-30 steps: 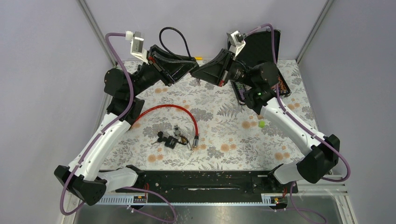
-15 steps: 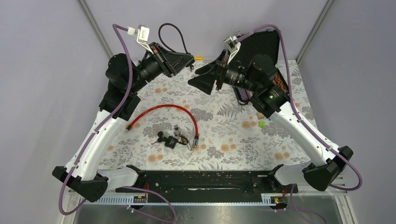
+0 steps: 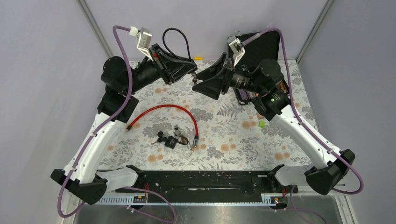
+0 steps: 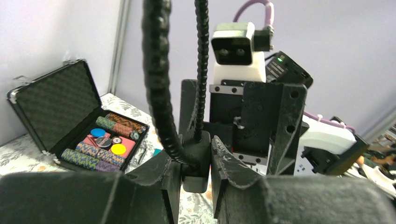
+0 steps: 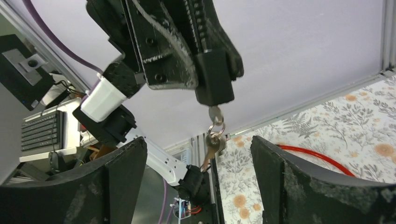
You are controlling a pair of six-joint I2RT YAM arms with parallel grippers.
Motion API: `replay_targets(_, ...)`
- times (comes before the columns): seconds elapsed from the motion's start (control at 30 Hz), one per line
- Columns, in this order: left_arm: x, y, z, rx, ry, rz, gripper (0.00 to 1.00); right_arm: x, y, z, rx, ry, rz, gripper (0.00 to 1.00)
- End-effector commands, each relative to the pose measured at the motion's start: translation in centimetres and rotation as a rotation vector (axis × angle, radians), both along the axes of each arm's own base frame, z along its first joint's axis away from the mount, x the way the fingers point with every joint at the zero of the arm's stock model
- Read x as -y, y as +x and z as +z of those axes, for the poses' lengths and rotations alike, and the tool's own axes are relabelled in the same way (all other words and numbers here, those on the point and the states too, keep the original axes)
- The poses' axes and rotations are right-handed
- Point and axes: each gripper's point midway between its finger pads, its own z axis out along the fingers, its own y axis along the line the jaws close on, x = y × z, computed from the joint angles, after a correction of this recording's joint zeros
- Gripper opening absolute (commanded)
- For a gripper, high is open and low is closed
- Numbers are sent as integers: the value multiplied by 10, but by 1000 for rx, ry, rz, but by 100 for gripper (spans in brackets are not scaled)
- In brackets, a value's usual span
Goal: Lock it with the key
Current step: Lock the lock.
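My right gripper takes hold of the small key by its exposed head at the ring [image 5: 215,114] next, to turn the key inside the lock body [image 5: 214,79].
My left gripper [image 4: 196,164] is shut on the black lock body [image 4: 195,161], held up in the air over the far side of the table. The lock's black cable [image 4: 156,84] loops upward from it. A small key [image 5: 215,115] sticks out of the lock body [image 5: 214,79], and a ring with a second key [image 5: 210,150] dangles below. My right gripper [image 5: 198,172] stands wide open facing the keys, nothing between its fingers. From above, the left gripper [image 3: 187,70] and right gripper [image 3: 201,80] sit tip to tip.
A red cable lock [image 3: 163,108] with its keys and body [image 3: 170,140] lies mid-table. An open black case [image 3: 264,44] of poker chips [image 4: 105,140] stands at the back right. A small green cube [image 3: 261,124] lies right of centre.
My right gripper went from shut to wide open and drew back slightly from the lock. The left arm rose, then tilted its gripper back down, still holding the lock.
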Motion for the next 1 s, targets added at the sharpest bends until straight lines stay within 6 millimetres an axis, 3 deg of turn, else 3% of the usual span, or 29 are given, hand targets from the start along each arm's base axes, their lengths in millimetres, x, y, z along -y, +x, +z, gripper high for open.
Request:
replay_targets(0.0, -3, -34, 29, 143, -47, -100, 0, 5, -16, 34, 73, 93, 60, 89)
replay_targets(0.13, -1, -40, 33, 135, -77, -141, 0, 4, -12, 37, 65, 98, 44, 87)
replay_targets(0.33, -3, -41, 35, 121, -98, -137, 0, -1, -11, 39, 17, 90, 77, 50)
replay_targets(0.5, -3, -40, 34, 109, -100, -132, 0, 0, -6, 39, 1, 99, 52, 34)
replay_targets(0.6, -3, -39, 33, 100, -96, -127, 0, -1, -3, 39, -9, 104, 38, 34)
replay_targets(0.8, -3, -37, 30, 93, -88, -119, 0, -1, -3, 42, -1, 124, 43, 51)
replay_targets(0.97, -3, -36, 29, 101, -71, -111, 0, -4, 0, 41, -32, 110, 50, 33)
